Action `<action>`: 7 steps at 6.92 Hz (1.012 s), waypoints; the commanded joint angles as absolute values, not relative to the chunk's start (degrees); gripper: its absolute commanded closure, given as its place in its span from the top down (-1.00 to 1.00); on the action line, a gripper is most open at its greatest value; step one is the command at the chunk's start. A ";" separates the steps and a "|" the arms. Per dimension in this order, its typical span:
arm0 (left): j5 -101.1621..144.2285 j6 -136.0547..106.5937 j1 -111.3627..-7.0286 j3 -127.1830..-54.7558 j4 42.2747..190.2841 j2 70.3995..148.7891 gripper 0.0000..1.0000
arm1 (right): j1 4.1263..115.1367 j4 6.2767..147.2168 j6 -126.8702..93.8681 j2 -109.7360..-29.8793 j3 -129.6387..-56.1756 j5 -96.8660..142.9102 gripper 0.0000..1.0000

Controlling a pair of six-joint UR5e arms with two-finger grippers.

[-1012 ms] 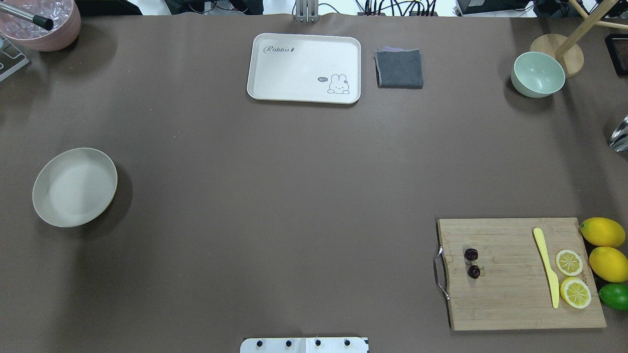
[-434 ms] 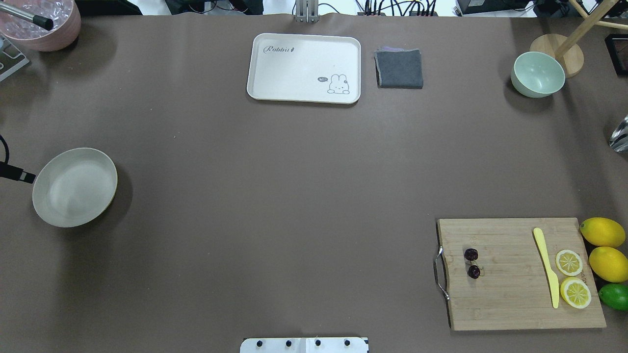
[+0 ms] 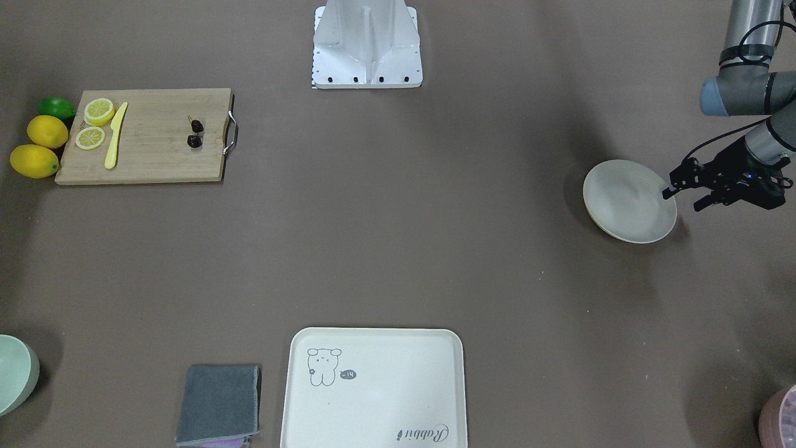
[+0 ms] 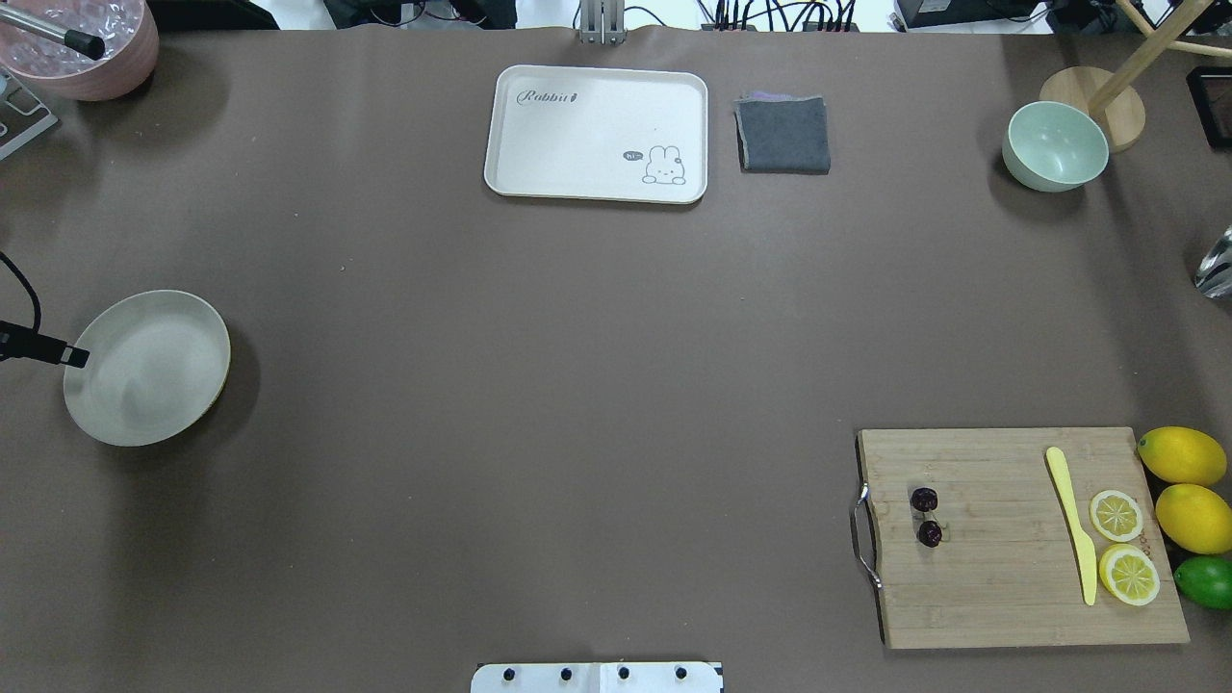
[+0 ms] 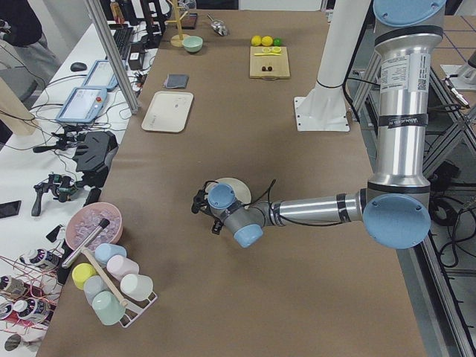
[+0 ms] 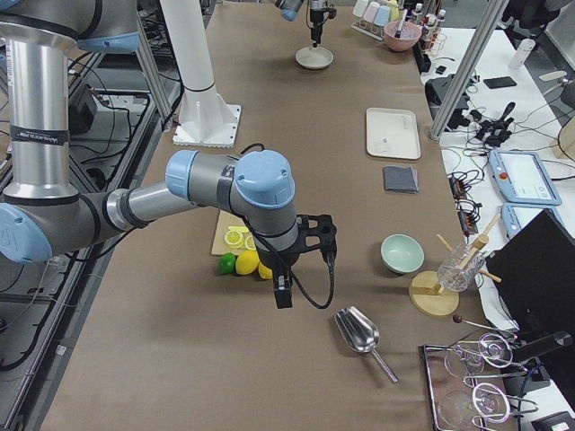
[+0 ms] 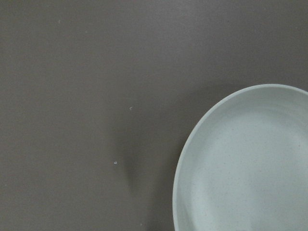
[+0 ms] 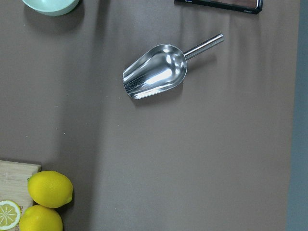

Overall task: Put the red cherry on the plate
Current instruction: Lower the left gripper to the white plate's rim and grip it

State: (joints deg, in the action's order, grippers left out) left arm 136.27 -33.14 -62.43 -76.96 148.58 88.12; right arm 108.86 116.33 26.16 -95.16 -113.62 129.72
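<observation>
The cream-white plate should be set ready for the red cherry, so my left gripper needs to pick it up by its rim (image 7: 184,151) next.
The red cherry (image 4: 924,500) is a dark pair lying on the left part of the wooden cutting board (image 4: 1001,577); it also shows in the front view as the cherry (image 3: 196,126). The plate (image 4: 144,366) sits empty at the table's left side. My left gripper (image 3: 683,200) hovers at the plate's (image 3: 628,199) outer rim, open, with nothing between its fingers. The left wrist view shows only the plate's rim (image 7: 192,144) and bare table. My right gripper (image 6: 285,278) hangs above bare table to the right of the lemons; I cannot tell whether it is open or shut.
A yellow knife (image 4: 1073,525), two lemon slices (image 4: 1116,515), two lemons (image 4: 1182,454) and a lime (image 4: 1205,581) are on or beside the board. A rabbit tray (image 4: 597,133), grey cloth (image 4: 783,135) and green bowl (image 4: 1055,144) line the far side. A metal scoop (image 8: 156,72) lies right.
My left gripper has come into the overhead view from the left edge and moved right, up to the plate's rim. The cherry and the plate have stayed put.
</observation>
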 commanded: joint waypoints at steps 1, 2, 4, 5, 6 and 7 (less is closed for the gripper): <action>136.14 -33.22 -62.23 -75.24 150.73 88.07 0.31 | 108.90 116.37 26.19 -95.45 -114.17 129.73 1.00; 136.23 -33.31 -62.23 -74.97 151.34 88.07 0.08 | 108.90 116.37 26.19 -95.97 -114.43 129.81 1.00; 136.14 -34.09 -61.36 -74.62 152.22 88.07 -0.03 | 108.90 116.45 26.10 -97.03 -115.92 129.73 1.00; 135.10 -38.02 -59.87 -74.62 155.01 88.07 -0.24 | 108.90 116.46 26.10 -97.47 -116.62 129.73 1.00; 134.57 -41.45 -58.20 -74.45 157.56 88.07 -0.66 | 108.90 116.46 26.10 -97.82 -116.98 129.73 1.00; 134.65 -42.01 -58.01 -74.62 157.76 87.98 -1.00 | 108.98 116.46 26.10 -97.82 -117.07 129.73 1.00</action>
State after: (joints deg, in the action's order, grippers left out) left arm 134.84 -40.10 -58.87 -74.55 156.52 88.03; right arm 108.93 116.45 26.10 -97.64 -116.79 129.73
